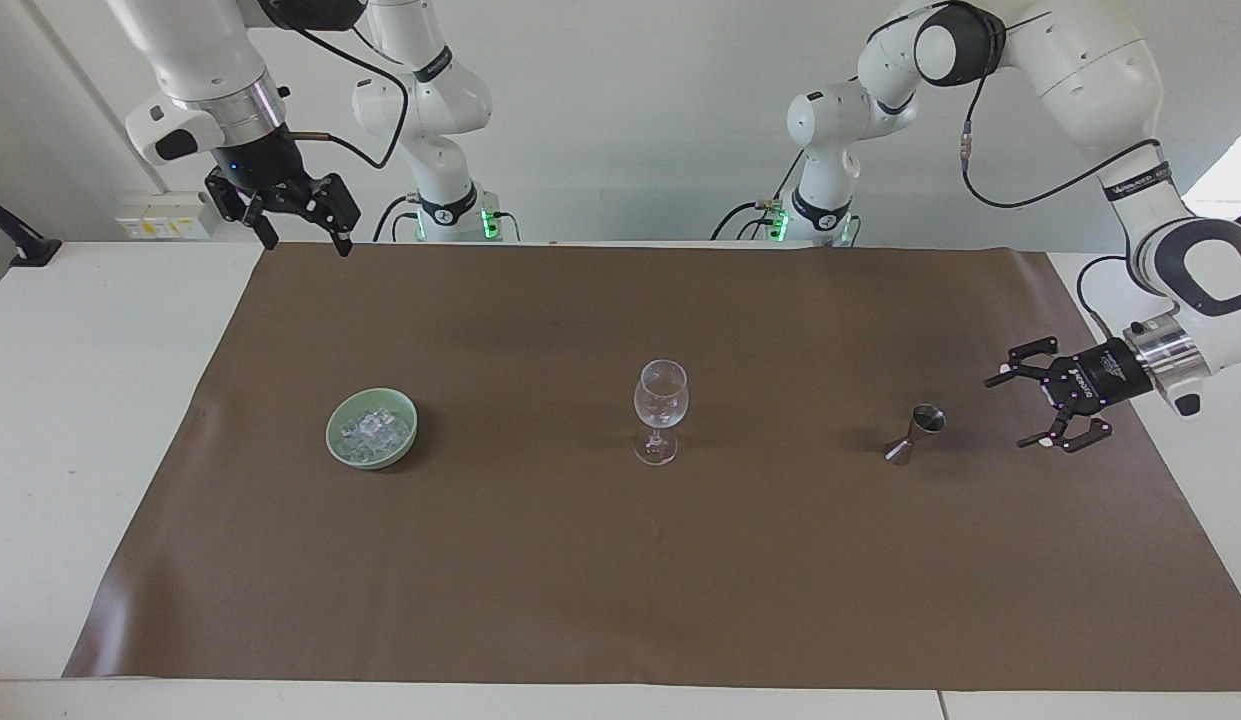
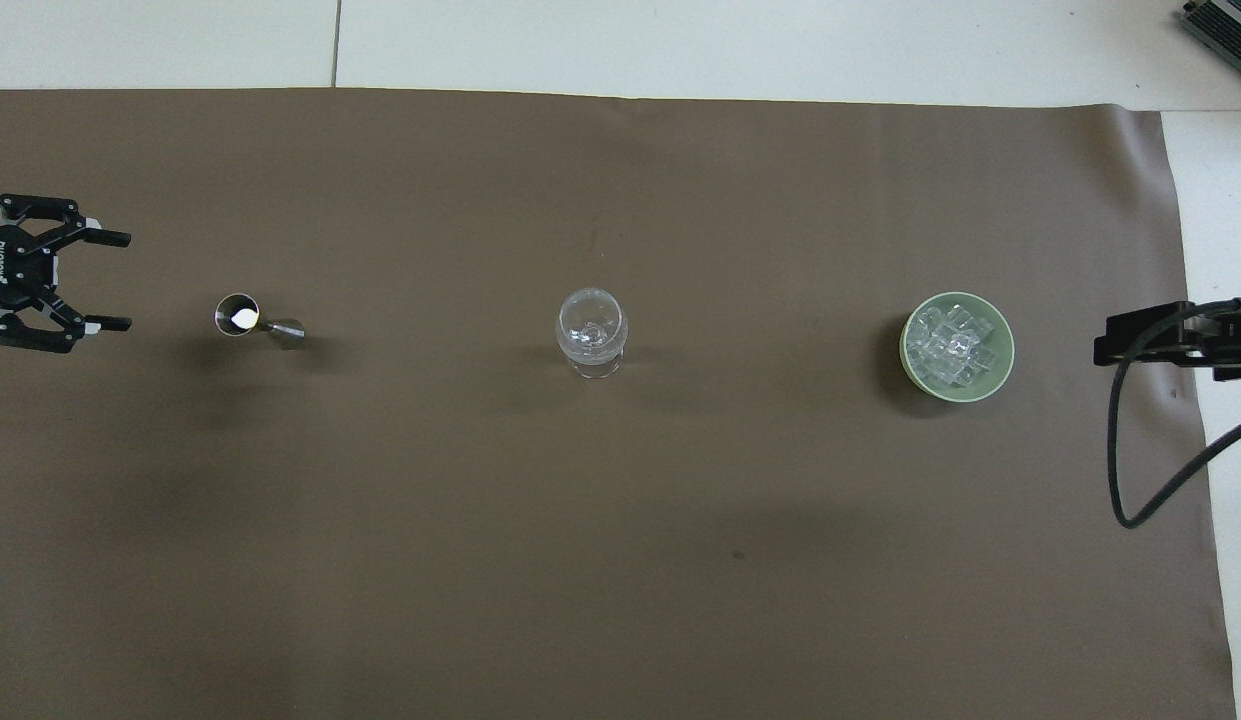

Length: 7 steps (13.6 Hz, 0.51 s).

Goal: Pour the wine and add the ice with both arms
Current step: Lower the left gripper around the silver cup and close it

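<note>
I will next use my left gripper to grab the small metal jigger by its narrow middle (image 2: pixel 266 324) between the jigger's cups. Both cups widen outward with sloping sides.
A clear wine glass (image 1: pixel 660 410) (image 2: pixel 591 330) stands empty at the middle of the brown mat (image 1: pixel 620 580). Toward the left arm's end stands a small steel jigger (image 1: pixel 915 436) (image 2: pixel 242 317). A bright glint shows in its cup, and I cannot tell what it holds. No wine shows. My left gripper (image 1: pixel 1010 412) (image 2: pixel 125 282) hovers low beside the jigger, open and lying sideways, its fingertips pointing at the jigger and a short gap away. Ice (image 1: pixel 375 430) (image 2: pixel 948 345) is heaped in a pale green bowl (image 1: pixel 338 447) (image 2: pixel 1005 368) toward the right arm's end. My right gripper (image 1: pixel 308 245) waits open, high over the mat's side edge, beside the bowl.
The mat covers most of the white table (image 1: pixel 80 400). A black cable (image 2: pixel 1130 470) and a black part of the right arm's wrist (image 2: pixel 1170 338) hang over the mat's edge beside the bowl. A dark device (image 2: pixel 1225 25) sits at the table's corner.
</note>
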Each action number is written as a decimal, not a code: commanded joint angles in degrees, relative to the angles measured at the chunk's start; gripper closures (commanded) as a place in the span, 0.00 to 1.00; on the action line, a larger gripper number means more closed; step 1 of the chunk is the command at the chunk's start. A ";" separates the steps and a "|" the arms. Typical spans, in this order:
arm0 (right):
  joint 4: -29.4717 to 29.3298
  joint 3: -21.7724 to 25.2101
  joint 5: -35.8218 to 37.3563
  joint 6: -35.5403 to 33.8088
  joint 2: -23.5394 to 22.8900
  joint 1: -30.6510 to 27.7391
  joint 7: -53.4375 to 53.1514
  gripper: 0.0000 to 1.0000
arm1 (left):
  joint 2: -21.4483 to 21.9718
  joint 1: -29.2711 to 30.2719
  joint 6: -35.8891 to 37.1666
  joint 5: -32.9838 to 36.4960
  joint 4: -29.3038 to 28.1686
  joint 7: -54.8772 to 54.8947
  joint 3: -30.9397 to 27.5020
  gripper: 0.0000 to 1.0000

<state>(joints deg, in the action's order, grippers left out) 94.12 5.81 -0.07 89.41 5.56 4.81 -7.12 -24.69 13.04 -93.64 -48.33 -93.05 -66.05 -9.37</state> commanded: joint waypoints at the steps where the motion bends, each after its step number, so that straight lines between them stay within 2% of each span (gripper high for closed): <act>1: 0.10 0.17 0.16 -0.81 0.24 0.02 1.06 0.00 | 2.10 0.41 -3.03 -2.64 -7.82 4.15 0.31 0.00; 7: 0.10 0.17 0.16 -0.81 0.24 0.02 1.06 0.00 | 6.23 -0.37 -7.94 -10.55 -21.02 15.06 0.31 0.00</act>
<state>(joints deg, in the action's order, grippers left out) 94.12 5.81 -0.07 89.41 5.56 4.81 -7.12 -22.44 13.09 -97.95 -56.25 -107.77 -53.82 -9.25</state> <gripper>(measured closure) 0.000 0.000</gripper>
